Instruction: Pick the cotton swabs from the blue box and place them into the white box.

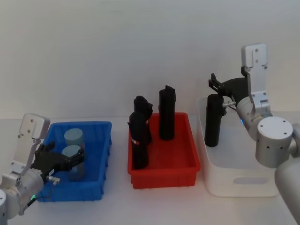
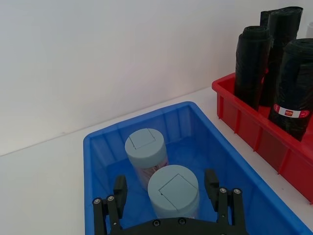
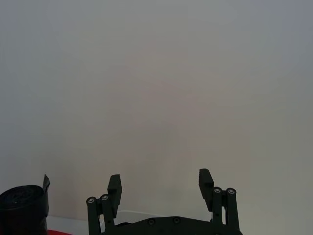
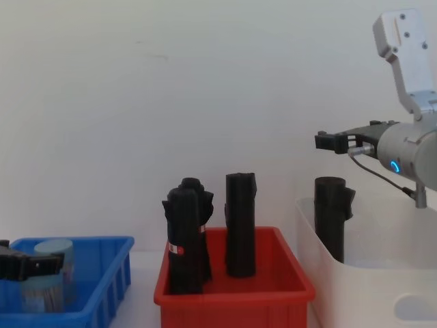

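Note:
The left gripper takes hold of the near tub by its lidded end (image 4: 42,282) next, to get the cotton swabs into the white box (image 4: 369,287).
Two cotton swab tubs with pale blue-grey lids stand in the blue box (image 1: 102,151) (image 2: 146,115) (image 4: 106,270): a far one (image 1: 73,136) (image 2: 145,146) and a near one (image 1: 71,153) (image 2: 173,190) (image 4: 50,275). My left gripper (image 1: 76,160) (image 2: 165,181) is open, with one finger on each side of the near tub and a gap on both sides. The white box (image 1: 234,180) (image 4: 369,287) sits at the right with a black roll (image 1: 212,119) (image 4: 332,215) upright in it. My right gripper (image 1: 215,83) (image 3: 160,178) (image 4: 329,141) hangs open and empty above that roll.
A red bin (image 1: 164,174) (image 2: 264,137) (image 4: 232,301) between the two boxes holds three upright black rolls (image 1: 139,140) (image 4: 183,239). A white wall stands close behind the table.

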Available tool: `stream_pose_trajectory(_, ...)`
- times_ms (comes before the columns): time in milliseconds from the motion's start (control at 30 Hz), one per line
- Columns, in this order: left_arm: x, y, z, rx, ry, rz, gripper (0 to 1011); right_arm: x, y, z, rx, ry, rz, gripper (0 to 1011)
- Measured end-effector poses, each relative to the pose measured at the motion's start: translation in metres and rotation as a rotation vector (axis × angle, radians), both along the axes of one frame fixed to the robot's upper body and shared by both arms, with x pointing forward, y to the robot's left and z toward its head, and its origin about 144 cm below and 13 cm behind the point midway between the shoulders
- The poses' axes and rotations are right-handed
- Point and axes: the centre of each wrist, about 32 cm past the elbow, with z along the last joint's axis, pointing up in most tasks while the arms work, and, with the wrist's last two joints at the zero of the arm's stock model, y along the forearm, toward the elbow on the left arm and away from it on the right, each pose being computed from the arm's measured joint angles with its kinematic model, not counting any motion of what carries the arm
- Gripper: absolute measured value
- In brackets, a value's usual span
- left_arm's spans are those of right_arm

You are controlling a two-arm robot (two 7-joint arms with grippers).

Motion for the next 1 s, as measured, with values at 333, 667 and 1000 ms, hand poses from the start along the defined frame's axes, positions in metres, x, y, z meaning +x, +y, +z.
stream_pose_trajectory(333,0.0,0.0,-0.001,-0.003,-0.008,-0.001,1003,0.0,0.0,0.0,0.0,0.0,0.0,1002)
stream_pose_trajectory(667,0.006,0.001,0.006,-0.014,-0.009,-0.071,1003,0.0,0.0,0.0,0.0,0.0,0.0,1002)
stream_pose_trajectory(1000,0.013,0.007,0.015,-0.025,0.021,-0.108,1003,0.0,0.0,0.0,0.0,0.0,0.0,1002)
